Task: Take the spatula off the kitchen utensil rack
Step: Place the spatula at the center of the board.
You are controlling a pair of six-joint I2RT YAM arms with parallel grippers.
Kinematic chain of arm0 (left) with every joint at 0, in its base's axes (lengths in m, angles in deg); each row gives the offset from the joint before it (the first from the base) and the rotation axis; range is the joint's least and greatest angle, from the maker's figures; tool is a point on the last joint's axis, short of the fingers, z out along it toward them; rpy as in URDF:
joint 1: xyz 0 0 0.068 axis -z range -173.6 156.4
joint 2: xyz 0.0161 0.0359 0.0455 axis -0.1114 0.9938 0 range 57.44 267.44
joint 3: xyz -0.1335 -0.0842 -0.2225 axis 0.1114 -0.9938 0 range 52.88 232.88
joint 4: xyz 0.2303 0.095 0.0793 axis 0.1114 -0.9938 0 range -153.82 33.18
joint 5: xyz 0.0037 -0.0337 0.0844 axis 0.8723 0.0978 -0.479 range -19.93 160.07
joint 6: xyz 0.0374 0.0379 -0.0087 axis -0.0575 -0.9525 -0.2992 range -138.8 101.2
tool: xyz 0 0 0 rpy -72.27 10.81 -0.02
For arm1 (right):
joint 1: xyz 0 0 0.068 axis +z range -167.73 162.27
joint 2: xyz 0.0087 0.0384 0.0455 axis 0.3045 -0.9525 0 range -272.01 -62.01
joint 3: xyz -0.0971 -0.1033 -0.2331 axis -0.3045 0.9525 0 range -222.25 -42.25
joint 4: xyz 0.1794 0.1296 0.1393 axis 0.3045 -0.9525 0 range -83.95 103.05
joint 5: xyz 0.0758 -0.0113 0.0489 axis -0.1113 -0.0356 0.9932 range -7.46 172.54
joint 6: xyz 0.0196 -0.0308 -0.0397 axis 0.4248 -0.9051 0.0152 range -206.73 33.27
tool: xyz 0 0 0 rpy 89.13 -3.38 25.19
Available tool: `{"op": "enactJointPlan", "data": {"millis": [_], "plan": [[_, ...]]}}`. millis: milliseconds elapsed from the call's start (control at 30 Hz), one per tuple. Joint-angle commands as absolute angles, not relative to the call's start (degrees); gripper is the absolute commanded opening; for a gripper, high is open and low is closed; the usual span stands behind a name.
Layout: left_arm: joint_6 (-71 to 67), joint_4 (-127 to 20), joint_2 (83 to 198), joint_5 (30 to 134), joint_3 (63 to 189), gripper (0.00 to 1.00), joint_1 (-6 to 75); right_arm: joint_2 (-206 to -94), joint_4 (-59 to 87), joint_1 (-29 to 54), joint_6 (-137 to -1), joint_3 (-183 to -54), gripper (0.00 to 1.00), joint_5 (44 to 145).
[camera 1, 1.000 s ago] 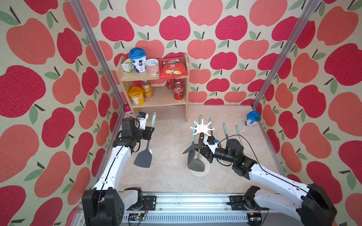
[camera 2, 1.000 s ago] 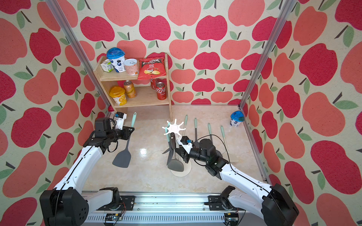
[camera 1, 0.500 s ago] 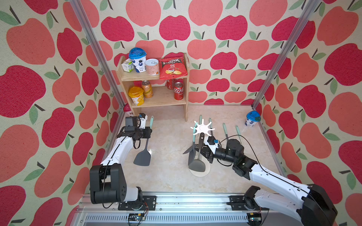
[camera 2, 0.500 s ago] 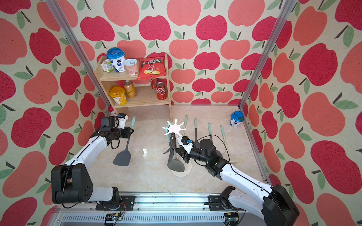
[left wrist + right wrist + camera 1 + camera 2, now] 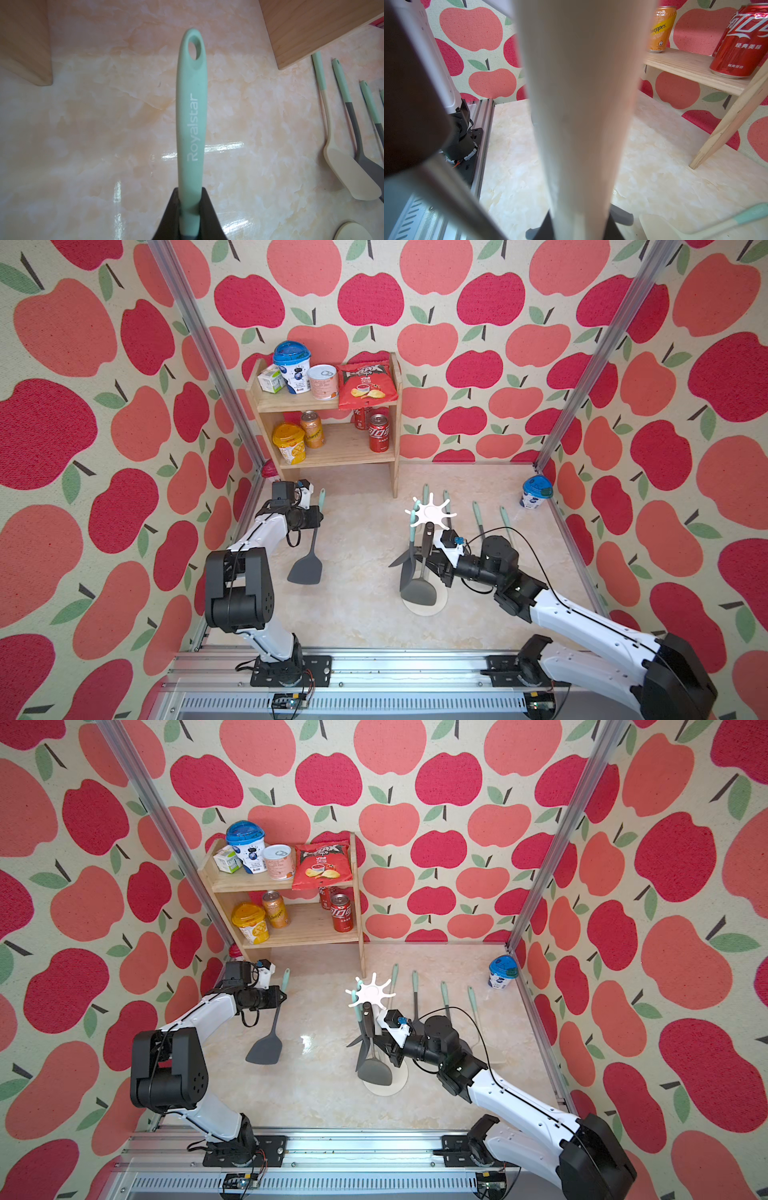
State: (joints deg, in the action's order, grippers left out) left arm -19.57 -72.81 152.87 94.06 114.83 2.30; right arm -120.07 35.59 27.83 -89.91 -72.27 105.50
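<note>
I should keep holding the spatula point(image 5: 305, 570) and lower it about 8 cm and move it about 2 cm outward first, then let go. My left gripper has its handle above the flat table, and the spatula would drop onto the table if the gripper opened now.
The spatula point(image 5: 305, 570) has a mint handle point(image 5: 192, 124) and a dark grey blade point(image 5: 264, 1050). It is held flat, low over the left side of the table, well clear of the rack. My left gripper point(image 5: 313, 517) point(image 5: 190, 193) is shut on the handle's lower part. The kitchen utensil rack is white, with a star-shaped top point(image 5: 430, 512) and a round base point(image 5: 440, 605), and stands at mid-table. Two dark grey utensils point(image 5: 417, 591) hang from it. My right gripper point(image 5: 434, 566) is shut on the rack's pole point(image 5: 579, 104), which fills the right wrist view.
A wooden two-tier shelf point(image 5: 332, 450) with cans, cups and a chips bag stands at the back left. Several mint-handled utensils point(image 5: 478, 516) lie on the table behind the rack. A blue-lidded cup point(image 5: 536, 491) sits in the back right corner. Metal frame posts point(image 5: 582, 377) line the walls.
My left arm has folded back, its shoulder link now upright near the front rail. The spatula stays in its grip and has shifted slightly toward the shelf. The right arm and rack have not moved.
</note>
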Motion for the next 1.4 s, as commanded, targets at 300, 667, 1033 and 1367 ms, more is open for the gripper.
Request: {"op": "enactJointPlan", "data": {"millis": [300, 667, 1033, 1367], "plan": [[-19.4, -68.9, 158.5, 94.3, 115.6, 0.00, 1.9, -120.1, 31.7, 26.7, -91.4, -71.1, 0.00, 103.7], [-21.4, -70.5, 163.9, 93.4, 118.2, 0.00, -0.1, -119.3, 30.9, 26.6, -91.7, -71.2, 0.00, 103.3], [-22.3, -72.4, 168.1, 93.3, 120.5, 0.00, -0.3, -119.7, 30.9, 26.5, -91.9, -71.3, 0.00, 103.5], [-22.3, -74.0, 170.4, 93.8, 121.8, 0.00, -0.4, -120.3, 31.0, 26.3, -91.9, -71.4, 0.00, 103.5]]}}
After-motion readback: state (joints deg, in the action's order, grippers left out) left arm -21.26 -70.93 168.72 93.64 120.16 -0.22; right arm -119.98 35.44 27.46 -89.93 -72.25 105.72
